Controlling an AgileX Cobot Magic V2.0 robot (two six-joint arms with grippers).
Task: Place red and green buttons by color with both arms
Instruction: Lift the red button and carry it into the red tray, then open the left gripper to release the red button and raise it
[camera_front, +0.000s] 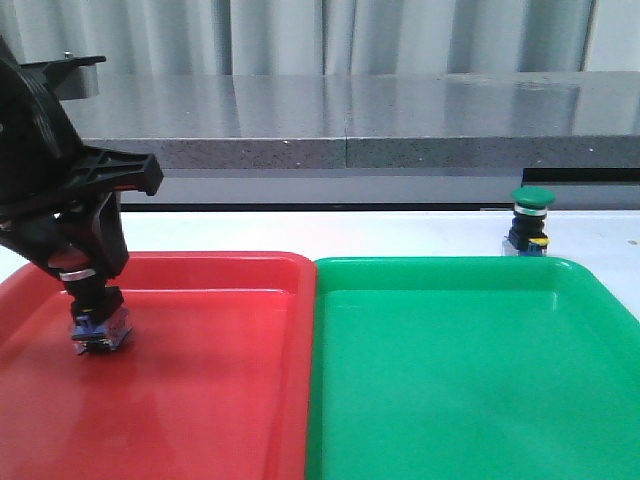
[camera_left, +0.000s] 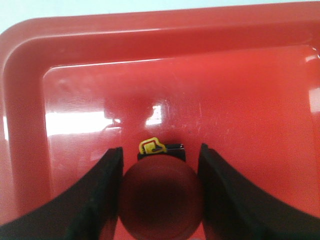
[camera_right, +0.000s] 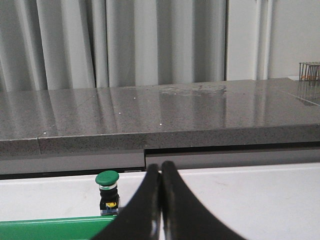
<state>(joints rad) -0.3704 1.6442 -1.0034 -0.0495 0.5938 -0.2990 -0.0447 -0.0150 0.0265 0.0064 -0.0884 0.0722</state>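
Observation:
The red button's blue-clear base (camera_front: 100, 330) is on the red tray's bottom and would stand, so my left gripper should open.
The red button (camera_left: 161, 200) stands upright on the floor of the red tray (camera_front: 200, 400), near its far left corner; its blue-clear base shows in the front view (camera_front: 100, 332). My left gripper (camera_front: 92, 292) is shut on it from above, with a black finger (camera_left: 97, 200) against each side of the dark-red cap. The green button (camera_front: 530, 218) stands upright on the white table just beyond the far right corner of the green tray (camera_front: 470, 400). It also shows in the right wrist view (camera_right: 107, 191). My right gripper (camera_right: 161, 170) is shut and empty, above the table to the right of the green button, and out of the front view.
The two trays lie side by side with their rims touching. A grey stone counter (camera_front: 380, 130) runs along the back of the white table (camera_front: 400, 232), with curtains behind it.

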